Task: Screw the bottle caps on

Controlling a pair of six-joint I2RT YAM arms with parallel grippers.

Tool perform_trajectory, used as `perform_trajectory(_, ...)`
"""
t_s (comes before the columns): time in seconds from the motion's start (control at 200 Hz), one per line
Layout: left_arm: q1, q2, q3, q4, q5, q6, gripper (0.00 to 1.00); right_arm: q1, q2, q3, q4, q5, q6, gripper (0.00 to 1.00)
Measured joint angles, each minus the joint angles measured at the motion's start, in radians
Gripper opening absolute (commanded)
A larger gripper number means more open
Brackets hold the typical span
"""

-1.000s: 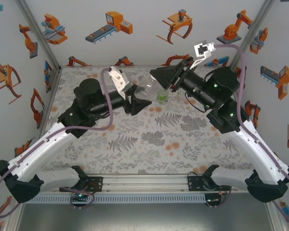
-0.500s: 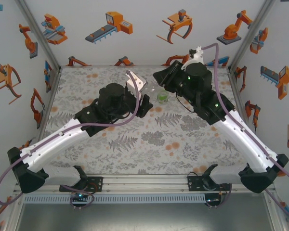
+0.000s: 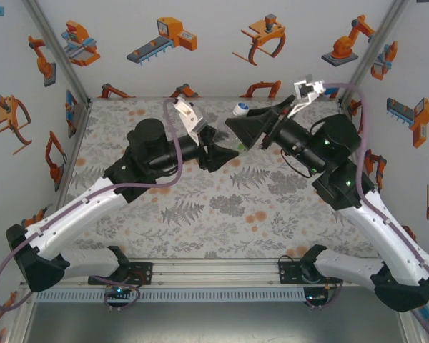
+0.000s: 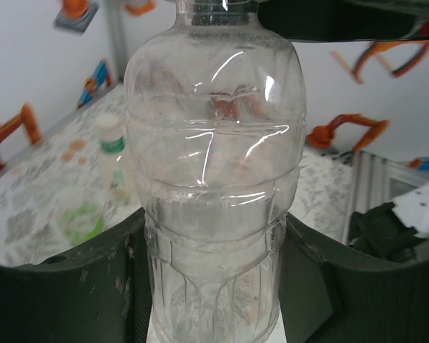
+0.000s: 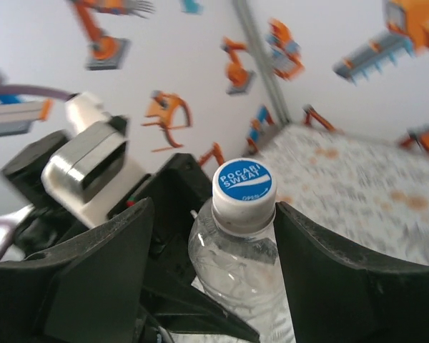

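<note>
The white cap needs to be screwed onto the bottle, so my right gripper will grip it next by its opposite sides, with the blue top facing me.
My left gripper [image 4: 214, 286] is shut on the lower body of the plain clear bottle [image 4: 214, 164] and holds it off the table. A white cap with a blue printed top [image 5: 244, 187] sits on that bottle's neck; from above the cap [image 3: 240, 109] shows near the back of the table. My right gripper [image 5: 213, 211] stands open astride the cap, with a wide gap on one side and next to none on the other. Its fingers [image 5: 107, 271] do not touch the cap. Behind the held bottle stands a blurred bottle with a white cap and green band [image 4: 111, 153].
A blurred green object [image 4: 82, 223] lies on the floral table mat [image 3: 222, 207] beside the banded bottle. Both arms meet at the back middle of the table. Walls with orange robot prints close in at the back and sides.
Both wrists have turned and the arms have shifted. The right gripper, earlier bunched over the bottle top, now sits drawn back a little, and the capped neck shows between its fingers.
</note>
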Motion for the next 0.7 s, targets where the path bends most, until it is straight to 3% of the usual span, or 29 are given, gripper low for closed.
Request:
perform_trajectory(0.19,-0.01,-0.006,0.0,0.119,0.344,-0.013,0.0,0.006,-0.029,0.01,0.179,-0.307,-0.088,0.63)
perform_trajectory(0.33,-0.015,0.005,0.019,0.145,0.533,-0.034,0.0,0.006,-0.023,0.036,0.267,-0.506,-0.11,0.59)
perform_trajectory(0.501,-0.021,0.005,0.027,0.187,0.652,-0.047,0.0,0.006,0.002,0.097,0.33,-0.693,-0.107,0.56)
perform_trajectory(0.701,-0.023,0.005,0.032,0.219,0.706,-0.063,0.0,0.006,0.013,0.115,0.35,-0.793,-0.093,0.49)
